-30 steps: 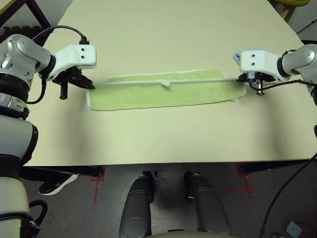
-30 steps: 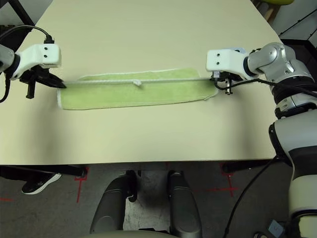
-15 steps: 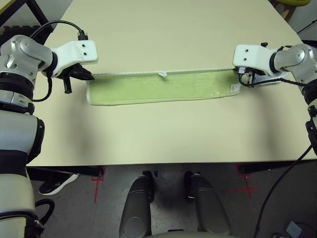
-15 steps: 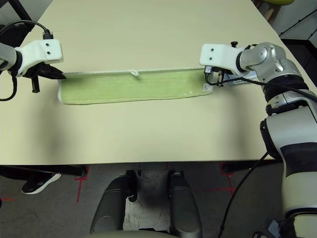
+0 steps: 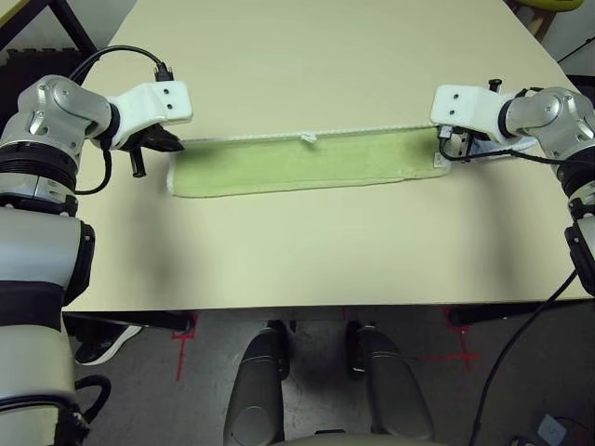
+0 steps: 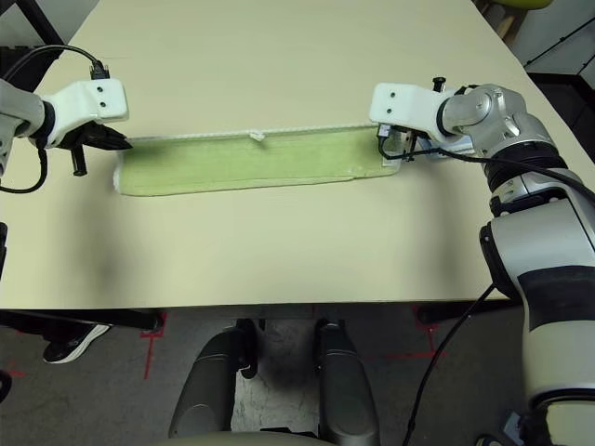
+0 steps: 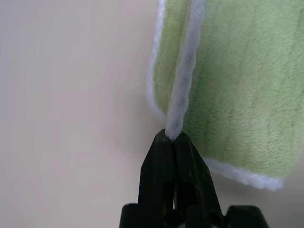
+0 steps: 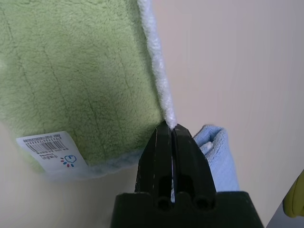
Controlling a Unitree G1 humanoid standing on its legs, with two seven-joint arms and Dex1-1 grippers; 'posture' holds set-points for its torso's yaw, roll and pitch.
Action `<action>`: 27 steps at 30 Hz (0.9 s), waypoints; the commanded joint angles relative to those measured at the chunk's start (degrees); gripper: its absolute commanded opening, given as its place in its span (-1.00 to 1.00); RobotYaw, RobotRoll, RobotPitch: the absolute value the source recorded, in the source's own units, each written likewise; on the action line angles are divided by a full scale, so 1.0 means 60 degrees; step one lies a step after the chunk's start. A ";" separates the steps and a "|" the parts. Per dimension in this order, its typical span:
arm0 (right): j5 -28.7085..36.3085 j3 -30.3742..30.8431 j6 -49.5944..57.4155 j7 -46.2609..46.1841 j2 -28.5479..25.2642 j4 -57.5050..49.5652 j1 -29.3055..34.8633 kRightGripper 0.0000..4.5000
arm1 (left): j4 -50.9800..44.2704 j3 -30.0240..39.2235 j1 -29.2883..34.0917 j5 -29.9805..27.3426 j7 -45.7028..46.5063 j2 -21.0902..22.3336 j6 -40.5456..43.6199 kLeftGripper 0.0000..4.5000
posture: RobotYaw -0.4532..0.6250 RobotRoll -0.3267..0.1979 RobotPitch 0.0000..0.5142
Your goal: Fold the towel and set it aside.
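Note:
It is time to open my left gripper now: the towel corner (image 7: 175,122) in my fingers meets the lower layer's white edge (image 7: 151,90), so the towel would remain folded.
The light green towel (image 5: 297,162) lies folded lengthwise as a long strip across the middle of the table, its white stitched edge along the far side and a small loop (image 5: 308,138) at mid-length. My left gripper (image 5: 174,145) is shut on the towel's far left corner (image 7: 172,130). At the other end my right gripper (image 5: 444,141) is shut on the far right corner (image 8: 168,118), just beside the white label (image 8: 48,151).
A small light blue folded cloth (image 8: 219,156) lies on the table right behind my right gripper (image 6: 394,149). The beige table (image 5: 307,251) stretches wide in front of and behind the towel. Its front edge runs along the lower part of the view.
Both grippers carried the towel's raised edge away from me and laid it down along the far side. The strip now lies flat, and the label shows at its right end.

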 commanded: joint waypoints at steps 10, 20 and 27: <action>-0.0035 -0.0671 -0.0033 -0.0730 0.0048 0.0101 0.0159 0.37 | 0.0351 0.0498 0.0199 0.0402 0.0821 0.0074 -0.0114 0.03 | -0.21 0.25 -0.12; 0.2322 -0.3075 -0.0358 -0.0105 0.0423 -0.0129 0.0405 1.00 | -0.0098 0.2880 0.0047 -0.1733 -0.0737 -0.0179 0.0167 0.99 | -0.20 0.25 -0.13; 0.4947 -0.5287 0.2138 0.1589 0.1189 -0.0931 0.1102 1.00 | -0.1915 0.4832 0.1419 -0.4515 -0.3475 -0.0936 0.2415 0.99 | -0.21 0.25 -0.12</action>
